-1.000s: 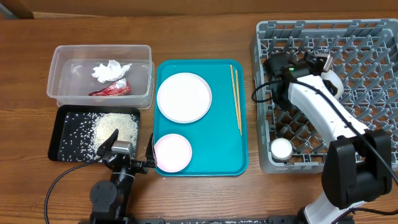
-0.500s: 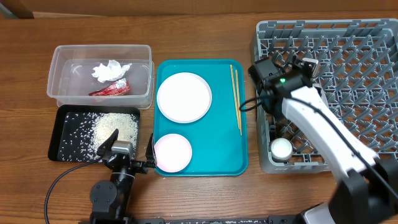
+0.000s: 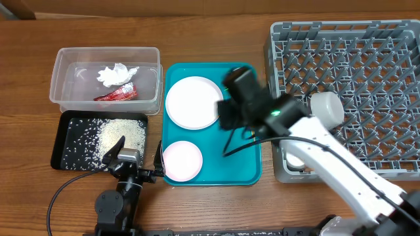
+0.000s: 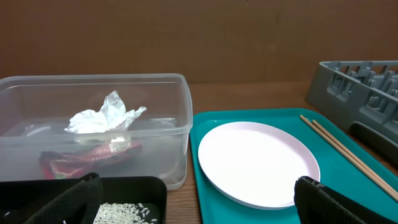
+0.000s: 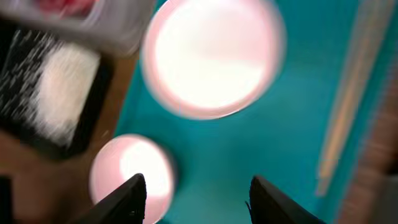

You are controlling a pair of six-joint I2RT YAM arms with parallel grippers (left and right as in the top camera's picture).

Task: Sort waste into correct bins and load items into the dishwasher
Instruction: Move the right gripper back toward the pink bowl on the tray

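The smaller dish should be loaded tilted into the rack [image 3: 348, 85] next, so my right gripper will grip it by its rim that faces the rack, which leaves the dish's body free.
The clear tub [image 3: 105, 78] holds a white tissue [image 3: 117, 74] and a red wrapper [image 3: 115, 94]; both show in the left wrist view [image 4: 106, 115]. The black tray [image 3: 98, 141] holds rice grains [image 3: 121, 134]. On the teal tray [image 3: 211, 164] lie a large plate [image 3: 191, 101], also in the right wrist view [image 5: 211, 59], a smaller dish [image 3: 182, 160] and chopsticks [image 4: 348, 158]. A small cup [image 3: 294, 156] sits in the grey rack [image 3: 348, 85]. My right gripper [image 5: 196, 193] is open and empty above the teal tray. My left gripper [image 4: 199, 205] is open near the table's front.
The wooden table surrounds everything. The right arm [image 3: 315, 141] reaches from the rack side across the teal tray's right half and hides most of the chopsticks in the overhead view. The rack's front left edge [image 4: 360, 93] lies beside the teal tray.
My right arm has swung left from over the grey rack to above the teal tray, covering the chopsticks in the overhead view. The left arm has not moved.
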